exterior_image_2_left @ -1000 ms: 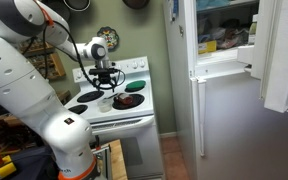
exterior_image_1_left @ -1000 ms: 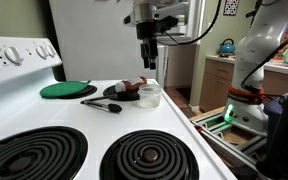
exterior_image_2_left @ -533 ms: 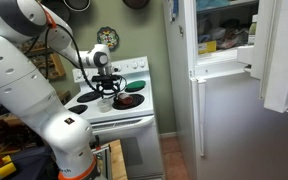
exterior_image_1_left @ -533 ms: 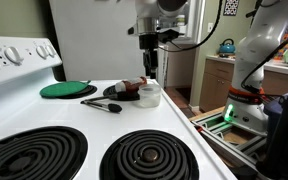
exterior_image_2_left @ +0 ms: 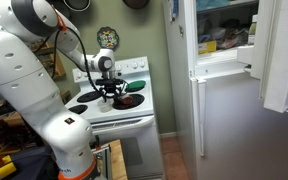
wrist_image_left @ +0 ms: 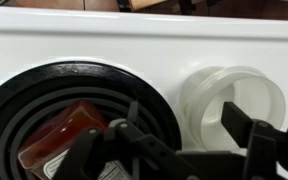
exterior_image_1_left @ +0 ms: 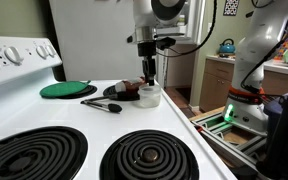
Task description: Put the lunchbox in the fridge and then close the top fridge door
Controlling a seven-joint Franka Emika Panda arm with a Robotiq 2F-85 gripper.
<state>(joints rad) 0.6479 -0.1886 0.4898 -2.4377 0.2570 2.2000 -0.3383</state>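
Note:
My gripper next needs to pinch the rim of the lunchbox's plate side from above, with one finger inside. This leaves the lunchbox's base free, so that my gripper can put the lunchbox (exterior_image_1_left: 150,97) in the fridge.
The lunchbox (exterior_image_1_left: 150,97), a small translucent tub, stands on the white stove top beside a dark coil burner (exterior_image_1_left: 125,93). My gripper (exterior_image_1_left: 149,82) hangs straight down over it, open. In the wrist view the lunchbox (wrist_image_left: 209,95) is at the right. The gripper (wrist_image_left: 184,122) is over its left wall, with one finger (wrist_image_left: 240,120) over the tub's opening and the other on the burner (wrist_image_left: 44,110) side. The fridge (exterior_image_2_left: 234,120) stands to the right of the stove in an exterior view. The top fridge door (exterior_image_2_left: 284,55) is swung open and the lit shelves show.
A green round lid (exterior_image_1_left: 68,90) and a black utensil (exterior_image_1_left: 102,104) lie left of the burner beside the tub. Two black coil burners (exterior_image_1_left: 149,155) fill the near stove top. The stove's right edge (exterior_image_1_left: 189,125) drops off close to the tub.
The gripper has come down from above the lunchbox until its fingertips reach the tub's rim. The lunchbox has not moved.

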